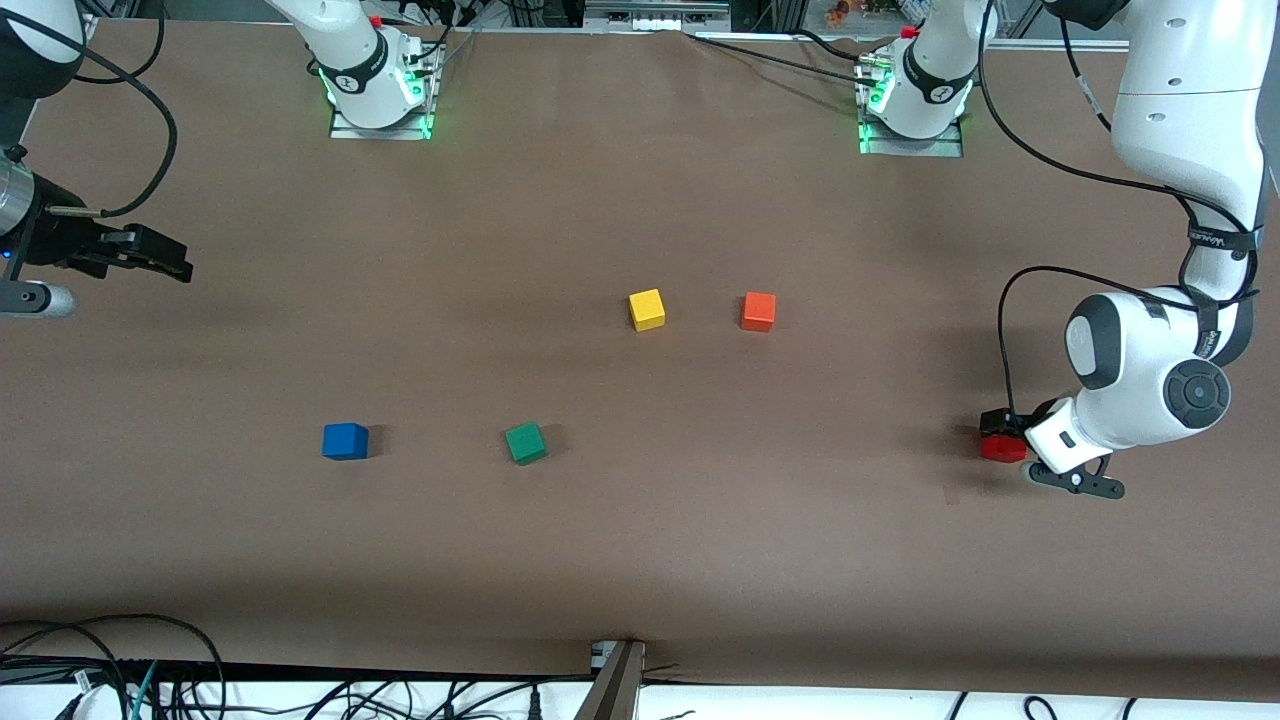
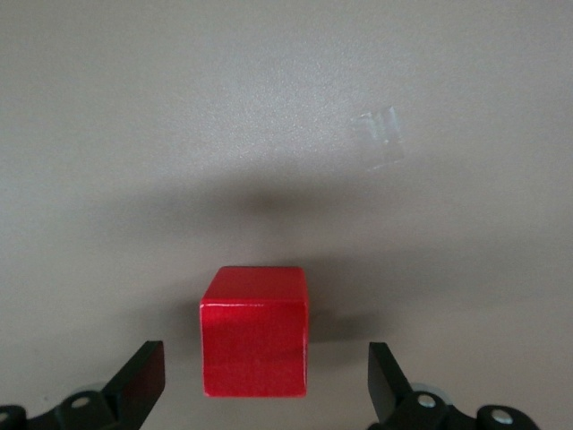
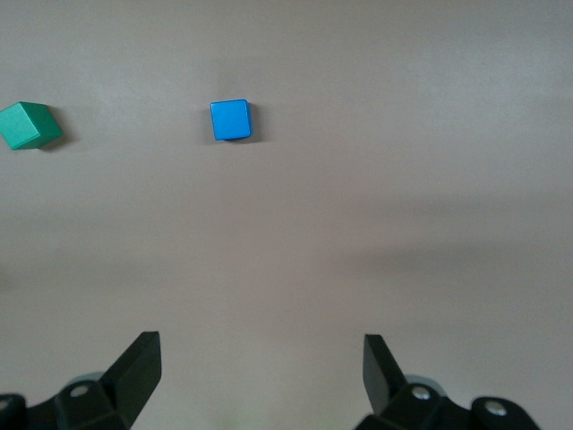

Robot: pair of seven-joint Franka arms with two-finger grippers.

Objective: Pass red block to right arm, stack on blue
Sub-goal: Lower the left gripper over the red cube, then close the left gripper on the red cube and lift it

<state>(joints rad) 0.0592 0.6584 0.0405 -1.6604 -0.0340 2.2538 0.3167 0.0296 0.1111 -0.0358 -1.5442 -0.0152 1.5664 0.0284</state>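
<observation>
I should next pick up the red block by its two opposite sides with my left gripper. This will leave the red block's end side [image 2: 261, 283] free for my right gripper.
The red block [image 1: 1003, 449] rests on the table at the left arm's end. My left gripper [image 1: 1004, 436] is low over it and open. In the left wrist view the red block [image 2: 255, 331] sits between the two fingertips [image 2: 143, 376], with a gap on each side. The blue block [image 1: 345, 441] rests on the table toward the right arm's end. My right gripper [image 1: 165, 262] hangs open and empty over the tabletop at that end. The right wrist view shows the blue block [image 3: 231, 119] well ahead of the right gripper [image 3: 260, 372].
A green block [image 1: 525, 442] lies beside the blue one, toward the middle, and also shows in the right wrist view [image 3: 29, 124]. A yellow block [image 1: 647, 309] and an orange block [image 1: 758, 311] lie mid-table, farther from the front camera. Cables hang along the table's near edge.
</observation>
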